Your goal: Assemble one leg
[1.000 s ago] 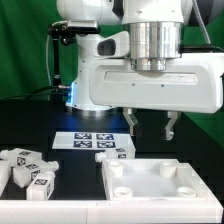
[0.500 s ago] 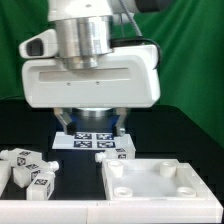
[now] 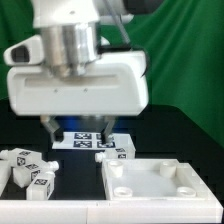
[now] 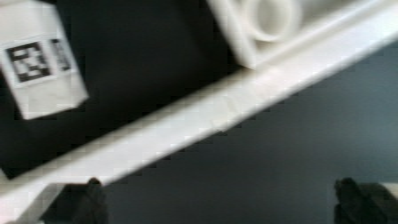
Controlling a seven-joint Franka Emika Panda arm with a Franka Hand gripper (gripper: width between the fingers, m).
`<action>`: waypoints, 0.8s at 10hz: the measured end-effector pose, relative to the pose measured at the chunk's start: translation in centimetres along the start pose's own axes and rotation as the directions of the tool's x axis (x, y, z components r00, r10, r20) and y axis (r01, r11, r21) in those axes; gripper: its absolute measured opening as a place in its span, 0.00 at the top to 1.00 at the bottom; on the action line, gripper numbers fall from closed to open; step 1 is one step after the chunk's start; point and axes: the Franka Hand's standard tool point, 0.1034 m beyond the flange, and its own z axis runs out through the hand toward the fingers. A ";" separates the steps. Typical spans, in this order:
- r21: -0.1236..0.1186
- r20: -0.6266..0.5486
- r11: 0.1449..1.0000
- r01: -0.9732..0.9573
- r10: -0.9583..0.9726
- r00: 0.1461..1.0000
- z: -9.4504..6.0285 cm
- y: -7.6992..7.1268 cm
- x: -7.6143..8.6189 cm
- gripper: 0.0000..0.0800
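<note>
Next, my gripper grabs the white leg by its tagged end (image 3: 41, 182) (image 4: 29, 63), to assemble it into the white panel.
Several white legs with black-and-white tags lie in a cluster (image 3: 25, 170) at the front of the exterior view's left. One more leg (image 3: 116, 151) lies beside the marker board (image 3: 84, 140). My gripper (image 3: 78, 130) hangs open and empty above the table, in front of the marker board, touching nothing. In the wrist view my gripper (image 4: 217, 205) shows only two dark fingertips (image 4: 80, 203) far apart, with nothing between them. That view also shows one tagged leg (image 4: 45, 72) lying on the black table.
The large flat white rimmed panel (image 3: 160, 182) with round corner sockets lies at the front of the exterior view's right; one socket corner shows in the wrist view (image 4: 267, 30). A white strip (image 4: 196, 115) crosses the wrist view diagonally, with grey beyond it.
The arm has swung from the exterior view's right towards its left, well in front of the marker board. The fingers have opened wider and are empty. The parts have not moved.
</note>
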 end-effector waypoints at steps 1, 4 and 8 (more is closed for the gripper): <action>-0.007 0.032 1.000 -0.002 0.002 1.000 -0.2 2.2 0.6 0.19; -0.016 -0.023 1.000 0.013 -0.013 1.000 1.2 5.3 1.1 0.19; -0.060 -0.008 0.991 0.118 -0.118 0.993 2.4 5.9 1.6 0.19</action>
